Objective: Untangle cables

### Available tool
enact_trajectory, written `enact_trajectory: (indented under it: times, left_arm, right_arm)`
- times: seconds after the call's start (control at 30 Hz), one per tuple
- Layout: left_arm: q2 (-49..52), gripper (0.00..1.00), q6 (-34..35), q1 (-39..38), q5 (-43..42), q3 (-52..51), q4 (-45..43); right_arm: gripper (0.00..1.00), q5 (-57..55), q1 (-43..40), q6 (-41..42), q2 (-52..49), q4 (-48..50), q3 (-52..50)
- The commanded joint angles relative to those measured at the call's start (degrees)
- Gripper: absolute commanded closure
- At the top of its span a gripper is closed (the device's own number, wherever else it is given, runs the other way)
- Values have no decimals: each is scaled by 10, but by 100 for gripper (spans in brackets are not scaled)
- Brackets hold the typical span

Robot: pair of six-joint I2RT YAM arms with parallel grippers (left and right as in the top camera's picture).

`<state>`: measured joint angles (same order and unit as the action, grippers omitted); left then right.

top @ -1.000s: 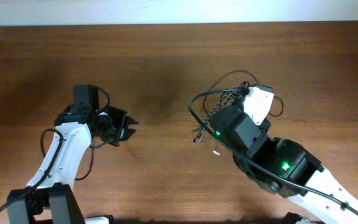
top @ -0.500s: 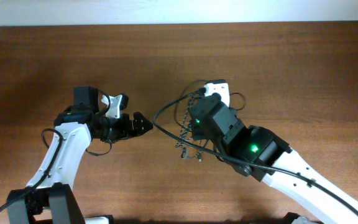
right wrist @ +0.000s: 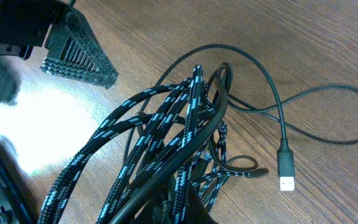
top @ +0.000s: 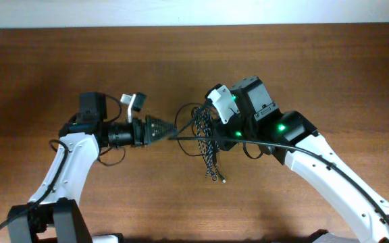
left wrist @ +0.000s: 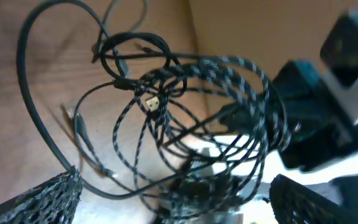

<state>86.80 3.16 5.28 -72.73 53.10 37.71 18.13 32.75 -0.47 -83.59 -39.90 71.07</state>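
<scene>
The left gripper grabs the speckled braided cord [right wrist: 157, 134] by its bunched loops next, which leaves thin black cords free to untangle.
The cables [top: 209, 152] form one tangle above the table's middle, a black-and-white speckled braided cord [right wrist: 157, 134] looped with thin black cords [left wrist: 39, 118]. My right gripper [right wrist: 185, 208] is shut on the bundle at its top and holds it lifted; in the overhead view the right gripper [top: 206, 131] sits at the top of the hanging loops. One thin black cord trails onto the wood and ends in a USB plug [right wrist: 284, 174]. My left gripper [top: 171, 129] is open just left of the tangle. Its mesh fingers [left wrist: 48, 199] flank the loops without closing on them.
The wooden table [top: 302, 61] carries nothing else. A white wall strip [top: 194, 12] runs along the far edge. A thick black arm wire [top: 181, 135] crosses between the two grippers. The left arm's base [top: 56, 219] is at the near left.
My right arm swung the cable bundle leftward toward the table's middle. My left gripper opened wide, turned and reached right until its fingers stand around the loops.
</scene>
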Motion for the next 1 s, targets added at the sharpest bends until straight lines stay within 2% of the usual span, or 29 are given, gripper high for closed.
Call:
enact_trajectory:
  times: [0.0, 0.03, 0.1, 0.27, 0.33, 0.53, 0.6, 0.73, 0.83, 0.87, 0.93, 0.97]
  left_arm:
    - [0, 1, 311, 1, 31, 2, -76]
    - [0, 1, 357, 1, 69, 2, -77]
    - [0, 1, 359, 1, 83, 2, -76]
    - [0, 1, 359, 1, 118, 2, -77]
    - [0, 1, 359, 1, 169, 2, -73]
    - [0, 1, 361, 1, 170, 2, -73]
    - [0, 1, 397, 1, 115, 2, -73]
    - [0, 1, 404, -5, 23, 2, -73]
    - [0, 0, 522, -8, -13, 2, -73]
    - [0, 0, 539, -7, -26, 2, -73]
    - [0, 0, 525, -3, 13, 2, -117]
    - [0, 0, 476, 2, 76, 2, -139]
  right_arm:
    - [96, 12, -2, -11, 2, -7, 4]
    - [96, 17, -2, -13, 2, -5, 4]
    - [96, 83, -2, -37, 2, -2, 4]
    - [96, 111, -2, -36, 2, 7, 4]
    - [96, 110, -2, -36, 2, 14, 4]
    - [96, 104, -2, -37, 2, 16, 4]
    - [96, 102, -2, -37, 2, 16, 4]
    - [96, 97, -2, -54, 2, 18, 4]
    - [96, 96, -1, -89, 2, 13, 4]
    - [96, 75, -1, -103, 2, 11, 4]
    - [96, -45, -1, -103, 2, 7, 3]
    - [96, -74, -1, -103, 2, 2, 3]
